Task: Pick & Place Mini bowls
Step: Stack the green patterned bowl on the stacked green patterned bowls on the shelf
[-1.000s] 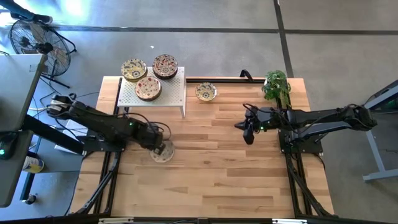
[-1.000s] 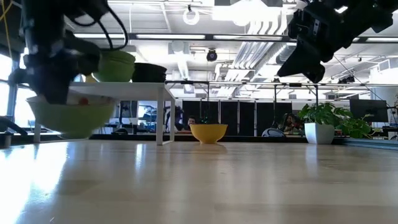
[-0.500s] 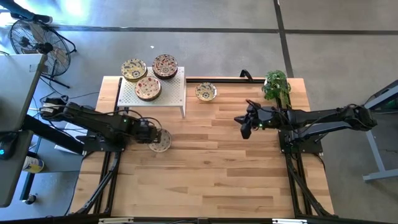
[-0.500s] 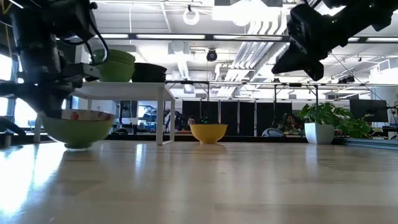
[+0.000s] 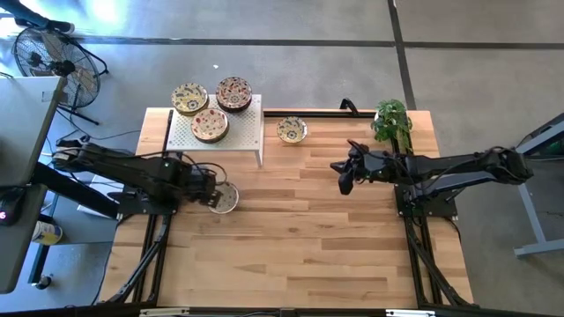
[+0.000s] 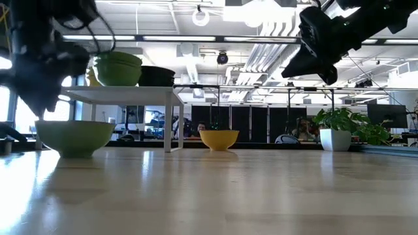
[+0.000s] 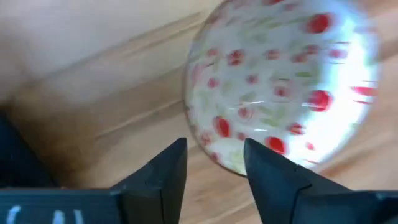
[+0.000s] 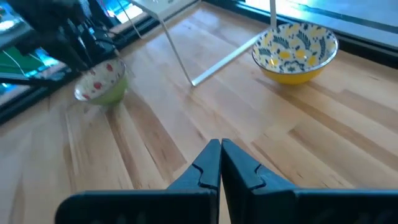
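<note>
The red-flowered mini bowl needs to go on the white rack's stacks. My left gripper will hold the bowl by its rim (image 5: 224,210) (image 7: 222,163) next.
A mini bowl (image 5: 226,199), green outside and white with red flowers inside (image 7: 280,87), stands on its base on the table's left part (image 6: 75,137). My left gripper (image 7: 214,152) is open just above the bowl's left rim (image 6: 44,104) and clear of it. Three stacks of mini bowls sit on the white rack (image 5: 211,132) at the far left. A yellow mini bowl (image 5: 292,130) stands on the table beside the rack. My right gripper (image 8: 220,152) is shut and empty, held high over the table's right half (image 5: 344,180).
A potted plant (image 5: 392,121) stands at the far right corner. The rack's white legs (image 6: 175,124) rise between the green bowl and the yellow bowl (image 6: 219,139). The near half of the wooden table (image 5: 300,255) holds nothing.
My left gripper has carried the green bowl a little toward the far and left edges and lowered it. The bowl, lifted clear a second ago, now rests on the table, and the fingers stand just above its rim. My right gripper has drifted slightly toward the far edge.
</note>
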